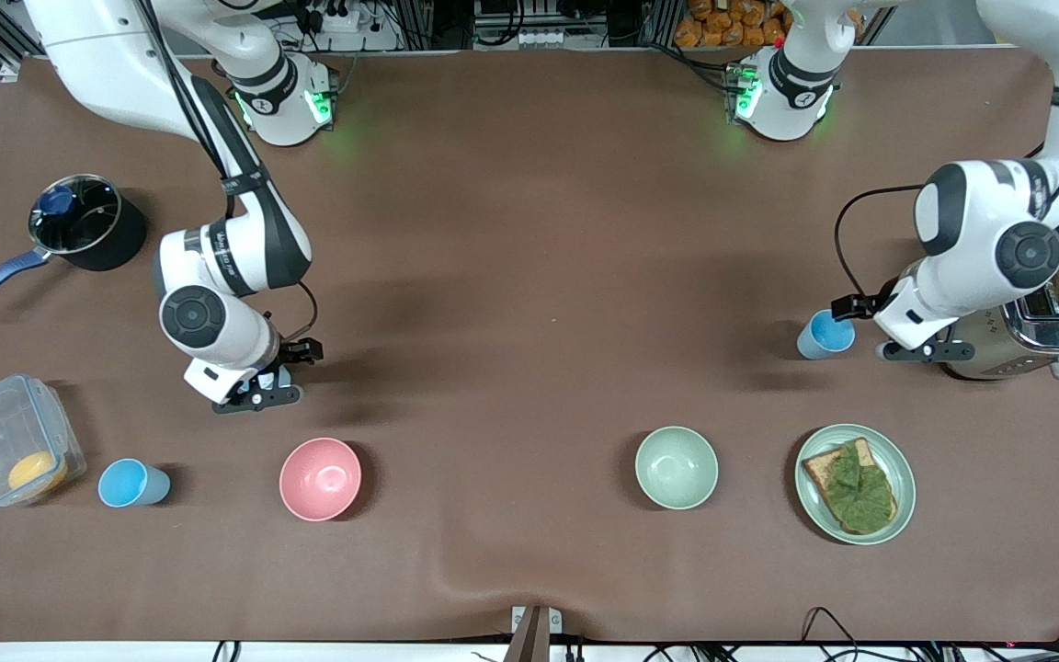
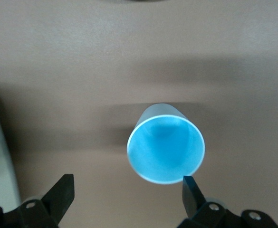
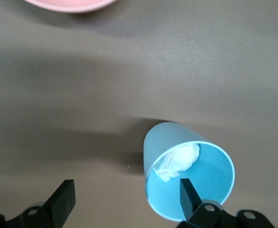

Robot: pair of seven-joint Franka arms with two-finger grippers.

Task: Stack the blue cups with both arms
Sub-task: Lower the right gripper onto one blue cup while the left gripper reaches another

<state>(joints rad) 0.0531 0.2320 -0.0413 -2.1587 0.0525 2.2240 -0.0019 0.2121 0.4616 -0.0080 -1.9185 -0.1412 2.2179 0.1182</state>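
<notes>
My left gripper grabs the blue cup beside the toaster (image 1: 1028, 333) by its rim (image 1: 851, 324) next, to stack the blue cups.
One blue cup (image 1: 826, 334) stands toward the left arm's end of the table, beside the toaster. My left gripper (image 1: 917, 349) hovers next to it, open and empty. In the left wrist view the cup (image 2: 166, 149) sits just ahead of the open gripper (image 2: 128, 192), close to one fingertip (image 2: 190, 189). Another blue cup (image 1: 132, 483) stands near the front edge, toward the right arm's end, and a third stands by my right gripper. My right gripper (image 1: 258, 386) is open and empty, above the table. In the right wrist view that cup (image 3: 191, 178) shows something white inside it, by one finger (image 3: 188, 194) of the gripper (image 3: 127, 197).
A pink bowl (image 1: 320, 478) and a pale green bowl (image 1: 677, 467) sit near the front. A plate (image 1: 902, 460) holds toast with greens. A toaster (image 1: 1035, 336), a black pot (image 1: 79, 225) and a clear lidded box (image 1: 10, 450) stand at the table's ends.
</notes>
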